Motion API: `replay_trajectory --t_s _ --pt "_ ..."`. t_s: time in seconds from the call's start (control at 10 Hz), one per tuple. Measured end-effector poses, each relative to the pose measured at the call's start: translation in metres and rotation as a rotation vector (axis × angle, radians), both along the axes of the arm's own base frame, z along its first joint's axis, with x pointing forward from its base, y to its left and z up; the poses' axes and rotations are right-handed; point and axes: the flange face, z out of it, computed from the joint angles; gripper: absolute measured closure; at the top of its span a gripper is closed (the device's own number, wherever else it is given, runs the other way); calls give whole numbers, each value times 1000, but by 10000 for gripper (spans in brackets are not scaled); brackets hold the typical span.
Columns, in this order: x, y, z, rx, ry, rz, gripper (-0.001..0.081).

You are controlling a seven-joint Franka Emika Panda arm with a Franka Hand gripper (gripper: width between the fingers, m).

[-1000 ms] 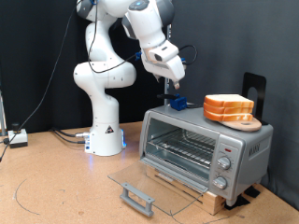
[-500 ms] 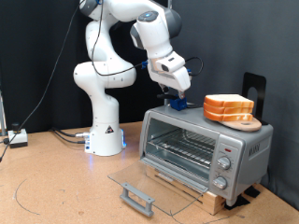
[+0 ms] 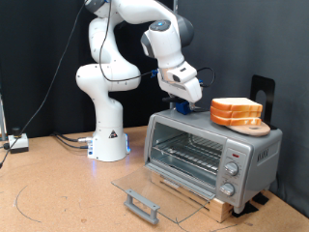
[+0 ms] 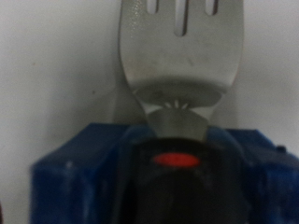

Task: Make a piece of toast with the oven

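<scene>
In the wrist view my gripper's fingers stand beside the handle (image 4: 176, 187) of the metal fork (image 4: 179, 56), so it is now time to close on the fork.
The silver-grey oven (image 3: 246, 155) stands at the exterior view's right with its glass door (image 3: 154, 193) folded down flat. Its wire rack (image 3: 188, 153) shows no bread on it. Bread slices (image 3: 237, 110) are stacked on a round wooden board on the oven's top; no single piece of toast lies apart from them. My gripper (image 3: 186, 98) hangs just over a small blue holder (image 3: 183, 109) on the oven's top, left of the stack. The wrist view shows a metal fork (image 4: 179, 56) lying flat with its black handle in that blue holder (image 4: 75, 182), very close and blurred. No fingers show there.
The robot's white base (image 3: 108, 135) stands on the brown table at the left of the oven. A black upright piece (image 3: 262, 92) stands behind the bread. Cables (image 3: 63, 140) and a small box (image 3: 17, 143) lie at the far left.
The gripper has moved towards the exterior view's right and slightly down, ending over the blue holder on the oven's top. The oven, door and bread have not moved.
</scene>
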Motion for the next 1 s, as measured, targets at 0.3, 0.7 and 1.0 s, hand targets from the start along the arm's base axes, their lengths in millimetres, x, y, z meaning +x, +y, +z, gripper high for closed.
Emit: replay_trajectory --t_s 0.3,0.7,1.0 --pt "2 5 -7 4 1 4 -3" --pt "3 5 -7 11 -3 0 164" --pt "3 5 -7 12 -3 0 411"
